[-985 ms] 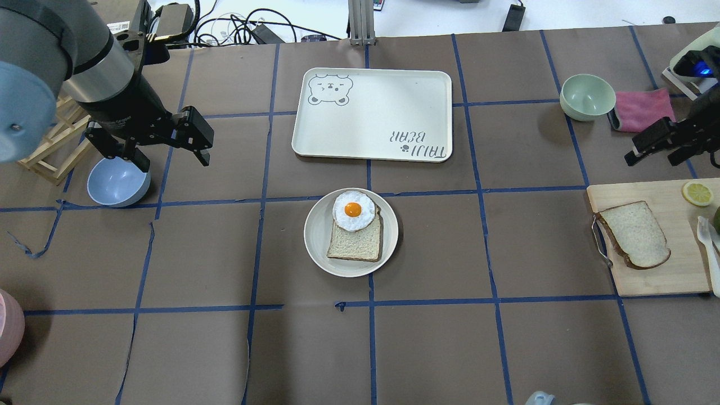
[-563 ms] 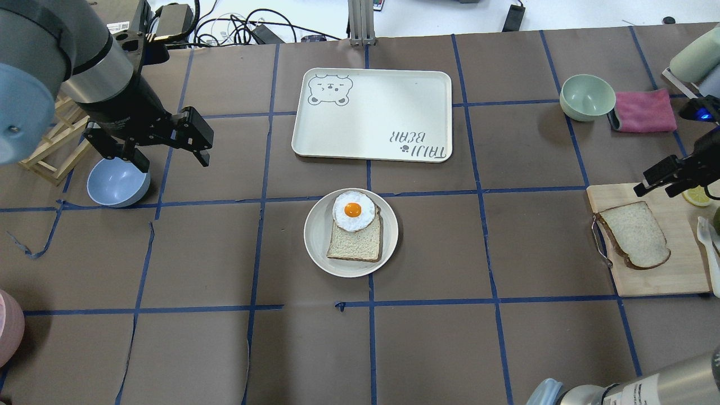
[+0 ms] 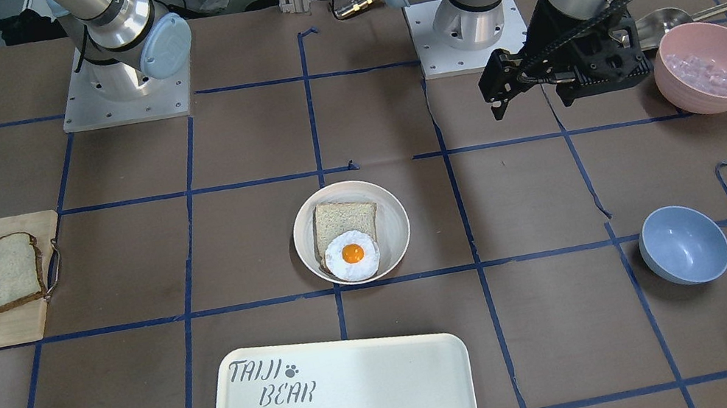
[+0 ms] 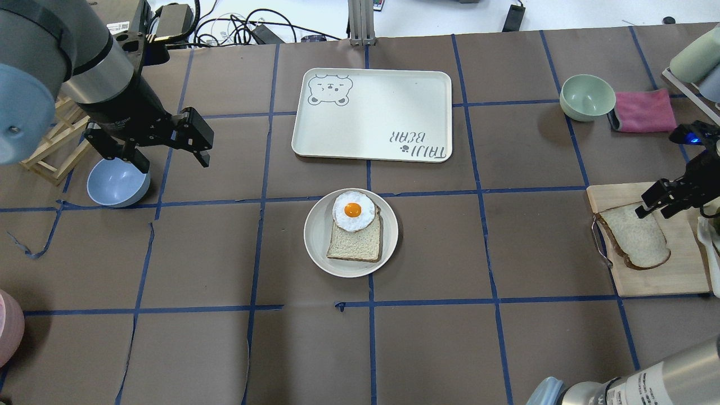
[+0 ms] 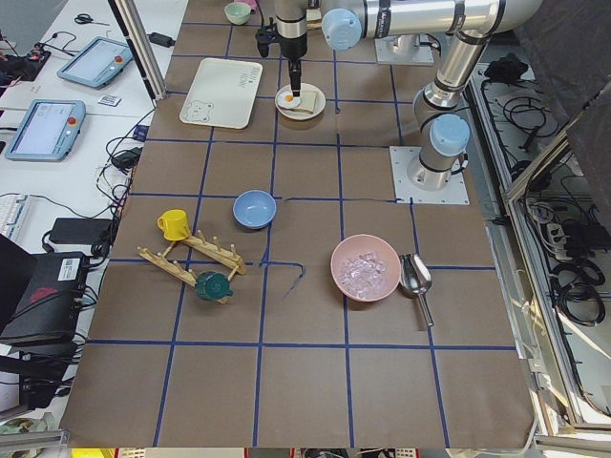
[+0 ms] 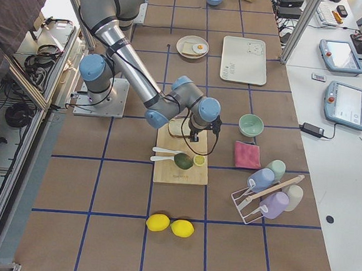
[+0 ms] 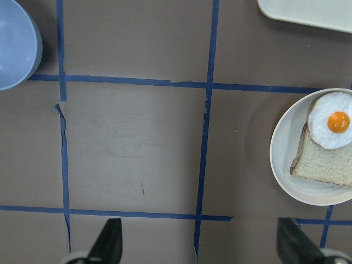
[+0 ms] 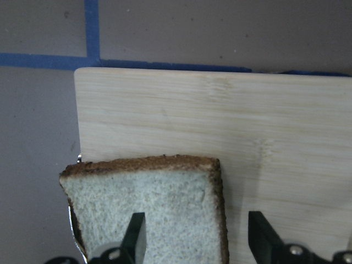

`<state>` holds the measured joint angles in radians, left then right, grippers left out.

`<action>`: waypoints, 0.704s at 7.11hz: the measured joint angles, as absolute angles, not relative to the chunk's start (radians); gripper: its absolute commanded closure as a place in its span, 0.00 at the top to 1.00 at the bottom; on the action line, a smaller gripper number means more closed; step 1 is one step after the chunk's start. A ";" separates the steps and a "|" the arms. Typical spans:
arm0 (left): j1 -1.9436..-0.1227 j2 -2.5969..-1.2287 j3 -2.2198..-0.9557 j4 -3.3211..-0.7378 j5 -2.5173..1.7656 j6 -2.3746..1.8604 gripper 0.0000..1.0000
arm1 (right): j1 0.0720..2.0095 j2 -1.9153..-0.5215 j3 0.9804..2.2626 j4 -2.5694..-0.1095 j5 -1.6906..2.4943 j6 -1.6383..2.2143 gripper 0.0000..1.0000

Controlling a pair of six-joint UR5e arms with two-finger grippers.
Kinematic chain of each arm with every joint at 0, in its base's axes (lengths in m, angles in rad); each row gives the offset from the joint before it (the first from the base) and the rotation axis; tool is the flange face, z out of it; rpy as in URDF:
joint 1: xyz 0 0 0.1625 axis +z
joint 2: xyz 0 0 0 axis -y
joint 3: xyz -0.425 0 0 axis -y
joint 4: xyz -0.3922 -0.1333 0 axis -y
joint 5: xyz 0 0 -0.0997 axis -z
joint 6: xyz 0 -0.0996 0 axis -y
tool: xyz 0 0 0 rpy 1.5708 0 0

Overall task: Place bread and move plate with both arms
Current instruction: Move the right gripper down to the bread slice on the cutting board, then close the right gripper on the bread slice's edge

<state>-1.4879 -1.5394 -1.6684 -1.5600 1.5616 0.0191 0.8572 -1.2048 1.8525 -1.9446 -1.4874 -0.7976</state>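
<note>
My right gripper grabs the bread by its thin crust edge (image 8: 223, 220) next, since the bread spreads wider than my open fingers.
The bread (image 4: 635, 235), with its dark brown crust, lies flat on a wooden cutting board (image 4: 675, 270) at the right; it also shows in the front view (image 3: 7, 272) and the right wrist view (image 8: 148, 214). My right gripper (image 4: 652, 212) is open and empty over the bread's far end, one finger over the crumb and the other over bare board (image 8: 198, 236). The cream plate (image 4: 318, 247) sits mid-table and holds a squarer slice with a fried egg on it. My left gripper (image 4: 171, 160) is open and empty, well left of the plate (image 7: 283, 165).
The TAIJI BEAR tray (image 4: 371, 112) lies behind the plate. A blue bowl (image 4: 115, 183) sits under my left arm beside a wooden rack. A pale green bowl (image 4: 586, 97) and a pink cloth (image 4: 644, 109) lie behind the board. A pink bowl (image 3: 709, 64) stands near the left arm.
My right gripper has moved from beside the pink cloth toward the robot's side, onto the cutting board and over the bread's far end. The left arm has not moved.
</note>
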 measured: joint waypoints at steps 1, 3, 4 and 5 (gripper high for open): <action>-1.488 -1.540 -1.668 -1.560 1.562 0.019 1.00 | 0.856 -1.204 1.863 -1.946 -1.489 -0.790 0.54; -1.488 -1.540 -1.668 -1.560 1.562 0.019 1.00 | 0.855 -1.204 1.874 -1.947 -1.491 -0.777 0.28; -1.488 -1.540 -1.668 -1.560 1.562 0.018 1.00 | 0.855 -1.204 1.875 -1.947 -1.492 -0.778 0.00; -1.488 -1.539 -1.669 -1.560 1.562 0.018 1.00 | 0.856 -1.204 1.877 -1.947 -1.504 -0.779 0.00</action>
<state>-1.4879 -1.5392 -1.6688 -1.5601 1.5616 0.0184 0.8557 -1.2042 1.8768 -1.9466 -1.5035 -0.7786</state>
